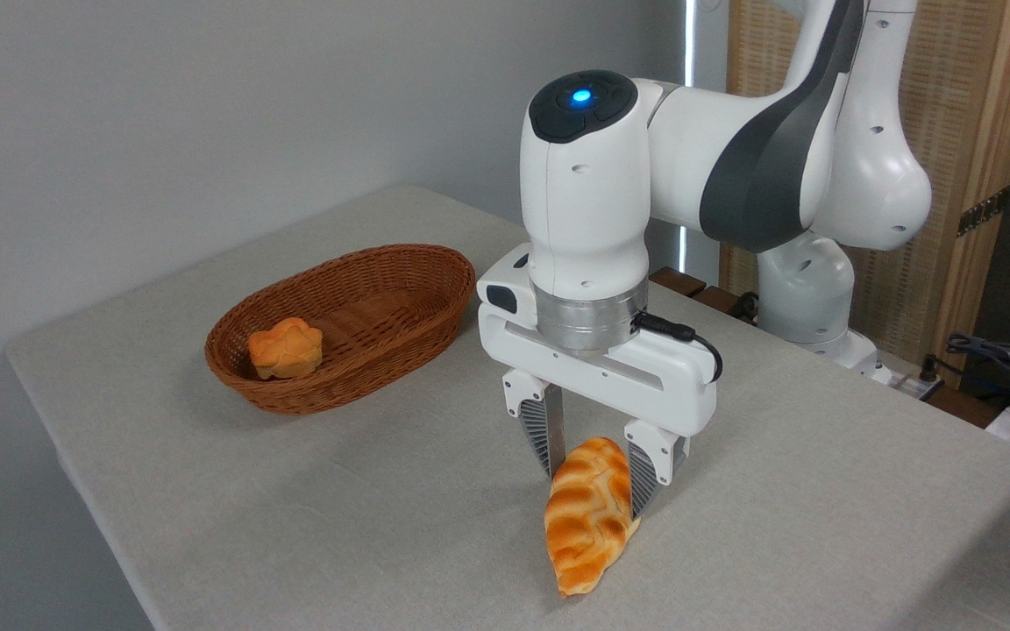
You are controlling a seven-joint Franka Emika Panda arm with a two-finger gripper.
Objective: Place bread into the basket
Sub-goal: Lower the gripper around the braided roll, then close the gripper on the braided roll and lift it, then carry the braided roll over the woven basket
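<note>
I will grab the bread across its plaited body for the basket next.
The bread, a braided golden loaf, lies on the grey tabletop near the bottom of the picture, with one pointed end toward the camera. My gripper is lowered over its far end and stands open, one finger on each side of the loaf and close against it. The far tip of the loaf is partly hidden between the fingers. The brown wicker basket sits to the left and further back, well apart from the gripper.
A small round orange bun rests in the left end of the basket. The arm's base stands at the back right, with cables beyond it. The grey tabletop runs on below the loaf to the bottom of the picture.
</note>
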